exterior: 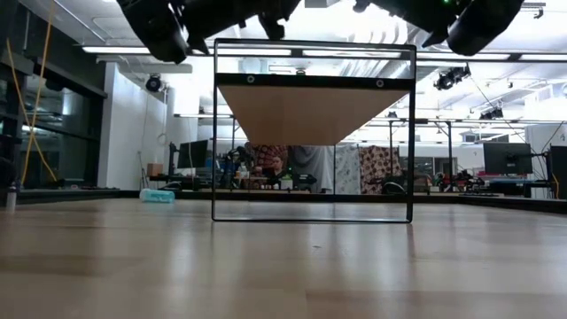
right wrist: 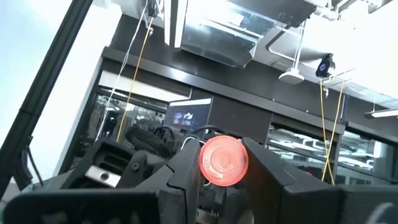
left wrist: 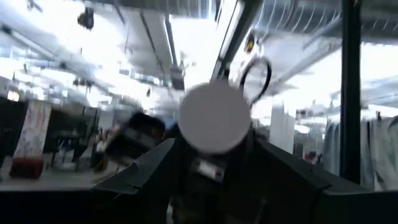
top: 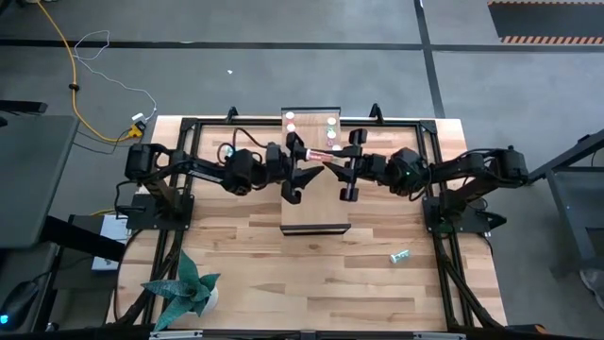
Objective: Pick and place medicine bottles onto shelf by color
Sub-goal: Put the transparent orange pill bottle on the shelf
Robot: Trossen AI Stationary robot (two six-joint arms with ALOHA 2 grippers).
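The left gripper grabs the orange bottle by its white cap [top: 311, 154] next, to take it over for its place on the shelf [top: 316, 203].
An orange medicine bottle [top: 318, 152] lies level in the air above the shelf [top: 316, 203], between my two grippers. My right gripper [top: 334, 156] is shut on it; the right wrist view shows its round red bottom [right wrist: 224, 160]. My left gripper [top: 302, 149] is open. The bottle's white cap [left wrist: 214, 117] stands between its fingers, and I cannot tell whether they touch it. On the shelf's far end stand pink bottles [top: 291, 121] and green ones [top: 330, 126]. A teal bottle [top: 400, 256] lies on its side on the table at the near right. My right gripper pinches the orange bottle's body near its bottom end [right wrist: 224, 177] between its two fingers [right wrist: 264, 168]. The fingers come from the table's right, slanting a little upward, and lie along the bottle. The bottle is clear of the shelf, its cap end toward my left gripper.
The shelf's dark frame [exterior: 214, 133] stands on the table's middle, its board raised. A potted plant [top: 184, 288] stands at the near left corner. Bare tabletop [top: 311, 283] lies between the shelf and the near edge.
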